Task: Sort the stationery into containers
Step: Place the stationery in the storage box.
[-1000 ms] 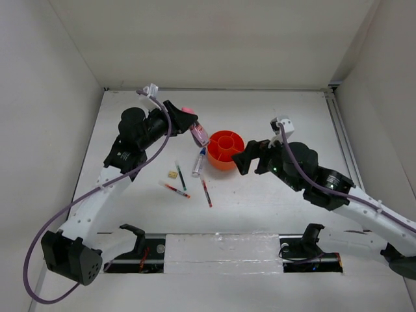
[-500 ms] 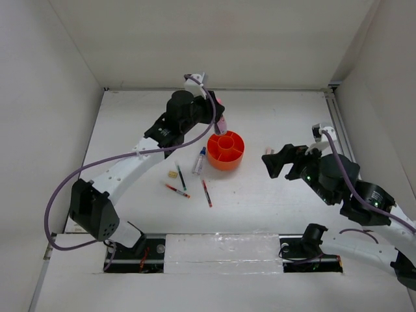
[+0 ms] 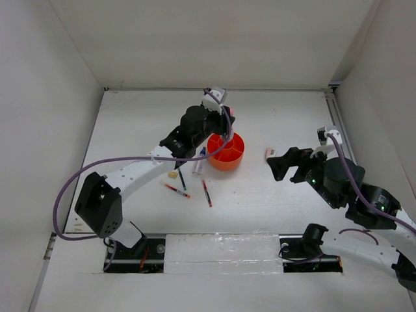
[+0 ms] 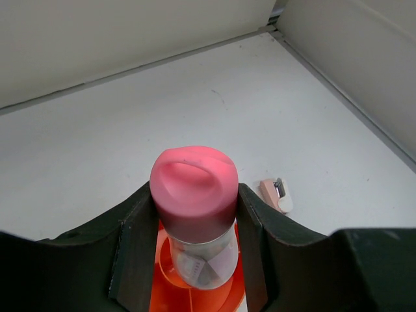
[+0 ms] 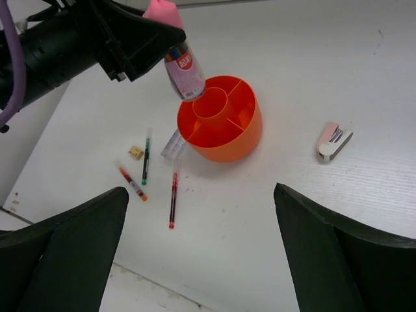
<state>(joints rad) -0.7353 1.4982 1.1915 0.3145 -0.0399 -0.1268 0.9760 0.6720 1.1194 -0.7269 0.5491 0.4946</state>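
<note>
The lower end of the pink-capped tube is above the central cup's rim, so my left gripper should keep holding the tube and lower it about 8 cm until that end is in the cup, and only then let go.
My left gripper (image 3: 225,123) is shut on the pink-capped tube (image 4: 194,188) and holds it tilted, its lower end just over the central cup of the orange organiser (image 3: 229,155). The right wrist view shows tube (image 5: 182,65), organiser (image 5: 224,140) and left gripper (image 5: 140,39). On the table left of the organiser lie a clear blue-capped bottle (image 5: 171,144), a dark pen (image 5: 146,156), two red pens (image 5: 173,198) (image 5: 132,182) and a yellow eraser (image 5: 136,152). My right gripper (image 5: 201,257) is open and empty, right of the organiser.
A small pink and white object (image 5: 333,140) lies on the table right of the organiser, also in the top view (image 3: 270,153). White walls enclose the table on three sides. The left arm stretches across the table's left half.
My left gripper has carried the pink tube rightward from the back left to over the organiser. My right arm has pulled back to the right, away from the organiser.
</note>
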